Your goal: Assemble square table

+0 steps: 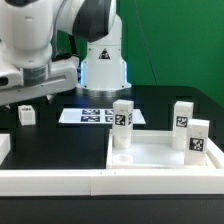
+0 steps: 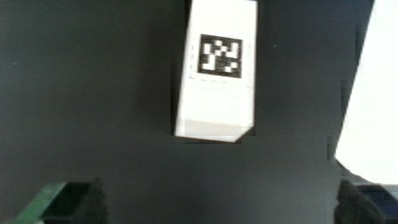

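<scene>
The gripper grips the fourth leg (image 2: 219,70) by its plain end (image 2: 215,112) beside the tag next, to fit the leg to the white square tabletop.
The white square tabletop (image 1: 160,153) lies rim-up at the exterior view's right. Three tagged white legs stand on it: one at its back-left corner (image 1: 122,120), one at the back right (image 1: 183,113) and one at the front right (image 1: 198,139). A fourth tagged leg (image 1: 27,115) sits alone on the black table at the exterior view's left. My gripper (image 1: 27,96) hangs just above that leg. In the wrist view the leg (image 2: 219,70) lies ahead of my open, empty gripper (image 2: 217,208), whose dark fingertips (image 2: 64,204) show at both corners, apart from the leg.
The marker board (image 1: 90,115) lies flat behind the tabletop, near the robot base (image 1: 103,62). Long white border rails run along the front (image 1: 60,182) and the left edge (image 1: 4,148). A white surface (image 2: 381,90) shows at the edge of the wrist view.
</scene>
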Motion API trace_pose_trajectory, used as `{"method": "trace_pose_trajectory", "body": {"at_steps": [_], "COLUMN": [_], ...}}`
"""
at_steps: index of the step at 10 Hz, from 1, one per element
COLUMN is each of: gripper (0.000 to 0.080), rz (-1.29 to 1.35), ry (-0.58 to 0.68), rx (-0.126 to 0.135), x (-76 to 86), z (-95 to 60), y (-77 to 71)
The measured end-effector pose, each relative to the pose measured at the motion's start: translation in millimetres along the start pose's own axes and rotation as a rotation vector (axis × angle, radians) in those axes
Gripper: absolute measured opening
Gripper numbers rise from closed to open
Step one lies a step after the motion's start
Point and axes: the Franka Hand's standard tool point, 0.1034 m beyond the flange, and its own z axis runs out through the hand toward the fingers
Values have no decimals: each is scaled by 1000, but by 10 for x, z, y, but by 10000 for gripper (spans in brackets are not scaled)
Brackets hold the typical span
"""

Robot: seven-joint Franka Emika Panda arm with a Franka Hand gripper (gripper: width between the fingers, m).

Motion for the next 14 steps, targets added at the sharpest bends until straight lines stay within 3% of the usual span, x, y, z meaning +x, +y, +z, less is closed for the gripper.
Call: {"method": "trace_pose_trajectory", "body": {"at_steps": [1,3,4,7,10,14], "gripper": [648,648,648,648,648,648], "rz": [60,121,94,104,107,109], "ry": [-25,-58,-35,-35,-110,-128], "rx": [7,-27,7,11,30,22], "x": [-32,-37,-38,-49,-210,-207], "z": [76,196,259,272,516,538], "y": [1,-112,-69,-42,-12,-65]}}
